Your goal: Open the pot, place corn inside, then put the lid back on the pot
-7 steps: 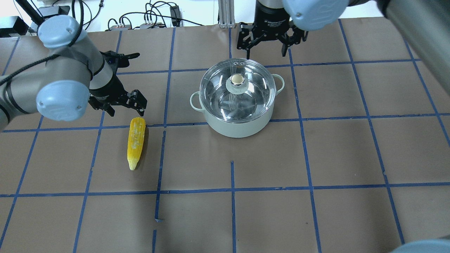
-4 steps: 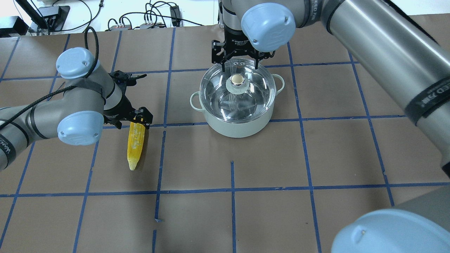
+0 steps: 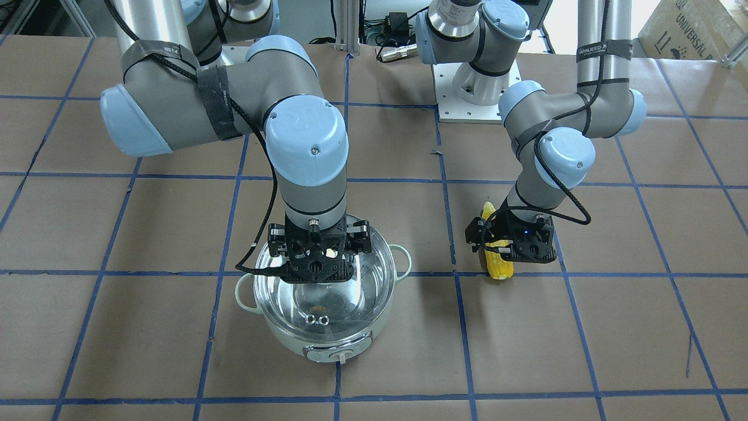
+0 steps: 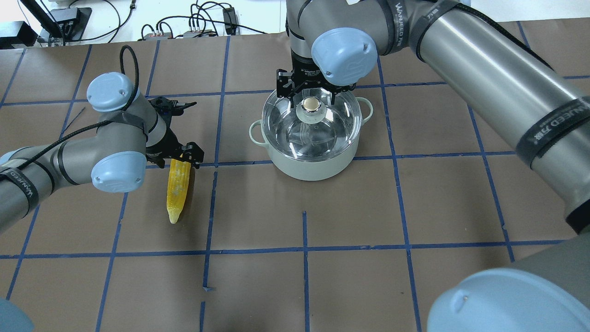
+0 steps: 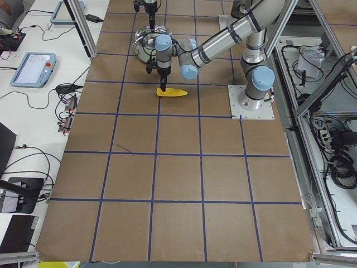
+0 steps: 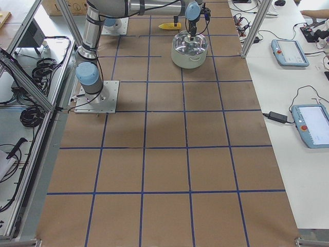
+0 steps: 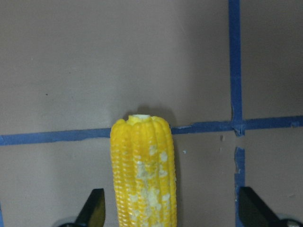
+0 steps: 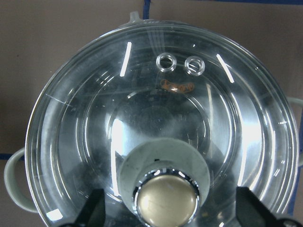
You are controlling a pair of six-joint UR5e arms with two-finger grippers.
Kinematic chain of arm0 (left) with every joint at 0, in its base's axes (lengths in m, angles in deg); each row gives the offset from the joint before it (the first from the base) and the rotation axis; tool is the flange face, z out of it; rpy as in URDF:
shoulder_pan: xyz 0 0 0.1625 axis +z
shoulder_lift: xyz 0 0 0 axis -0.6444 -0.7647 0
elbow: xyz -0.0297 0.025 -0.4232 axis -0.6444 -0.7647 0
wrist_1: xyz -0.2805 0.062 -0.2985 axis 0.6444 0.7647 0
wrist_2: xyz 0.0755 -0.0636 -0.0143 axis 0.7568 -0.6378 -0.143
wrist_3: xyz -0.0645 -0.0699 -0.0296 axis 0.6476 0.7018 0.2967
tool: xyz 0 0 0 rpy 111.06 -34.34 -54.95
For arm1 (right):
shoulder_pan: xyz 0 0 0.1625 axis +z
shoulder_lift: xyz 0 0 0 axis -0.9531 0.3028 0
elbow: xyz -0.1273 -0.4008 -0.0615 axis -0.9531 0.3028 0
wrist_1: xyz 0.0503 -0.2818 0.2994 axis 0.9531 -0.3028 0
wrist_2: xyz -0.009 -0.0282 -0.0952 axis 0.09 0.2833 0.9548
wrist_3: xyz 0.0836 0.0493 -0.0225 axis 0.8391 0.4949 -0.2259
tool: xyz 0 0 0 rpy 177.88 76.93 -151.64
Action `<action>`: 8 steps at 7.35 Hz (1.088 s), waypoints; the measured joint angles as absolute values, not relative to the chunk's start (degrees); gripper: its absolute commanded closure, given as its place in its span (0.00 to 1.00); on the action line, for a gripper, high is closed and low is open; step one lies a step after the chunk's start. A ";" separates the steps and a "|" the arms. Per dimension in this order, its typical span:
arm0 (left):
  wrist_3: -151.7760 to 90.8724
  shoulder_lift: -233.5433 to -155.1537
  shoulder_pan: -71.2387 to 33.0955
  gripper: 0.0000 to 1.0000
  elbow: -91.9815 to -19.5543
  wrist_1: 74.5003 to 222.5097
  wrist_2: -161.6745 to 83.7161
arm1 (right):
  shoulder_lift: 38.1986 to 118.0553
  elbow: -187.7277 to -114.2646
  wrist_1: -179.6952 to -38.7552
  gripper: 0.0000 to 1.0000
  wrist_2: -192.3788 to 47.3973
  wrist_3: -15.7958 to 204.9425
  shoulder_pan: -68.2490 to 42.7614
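Observation:
Next, my right gripper grabs the glass lid by its narrow cream knob [image 8: 167, 201], since the lid is wider than the gap between the open fingers.
The pale mint pot [image 4: 313, 161] stands on the table with the clear glass lid [image 4: 286, 124] on it. My right gripper [image 4: 311, 94] is open and hangs over the lid's cream knob [image 4: 311, 105]. In the right wrist view the knob [image 8: 165, 201] sits between the open fingertips [image 8: 92, 210]. The yellow corn [image 4: 178, 193] lies on the table to the left of the pot, pointed end toward the robot. My left gripper [image 4: 177, 157] is open and straddles the corn's thick end. In the left wrist view the corn [image 7: 144, 179] lies between the fingers, closer to the left fingertip [image 7: 94, 210].
Brown paper with a blue tape grid [image 4: 304, 249] covers the table. Cables and power boxes [image 4: 198, 27] lie beyond the far edge. The arms' base plate [image 3: 476, 88] is at the robot's side. Tablets [image 6: 288, 51] rest on a side bench.
My right gripper has moved from beyond the pot to over the lid's knob. My left gripper has moved down and toward the corn and now straddles its thick end.

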State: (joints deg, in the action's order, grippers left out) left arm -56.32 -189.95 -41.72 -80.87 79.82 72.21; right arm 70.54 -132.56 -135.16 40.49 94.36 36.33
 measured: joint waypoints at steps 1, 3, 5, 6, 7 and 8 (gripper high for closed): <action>-57.30 -190.29 -40.59 0.00 -81.40 79.11 71.94 | 70.44 -132.77 -135.96 0.15 40.53 94.49 36.17; -58.59 -190.78 -38.98 0.00 -83.24 76.50 71.69 | 70.36 -133.47 -136.37 0.16 40.48 94.65 36.00; -58.29 -190.95 -38.67 0.08 -83.88 75.31 71.38 | 70.46 -134.34 -136.57 0.32 40.40 94.73 36.18; -58.03 -190.95 -38.67 0.15 -84.00 75.18 71.00 | 70.48 -134.43 -136.61 0.41 40.38 94.71 36.25; -57.66 -190.94 -38.68 0.29 -84.07 75.14 70.79 | 70.47 -134.38 -136.61 0.47 40.36 94.67 36.30; -56.65 -190.93 -38.73 0.49 -84.21 75.12 70.71 | 70.47 -134.26 -136.57 0.52 40.38 94.63 36.32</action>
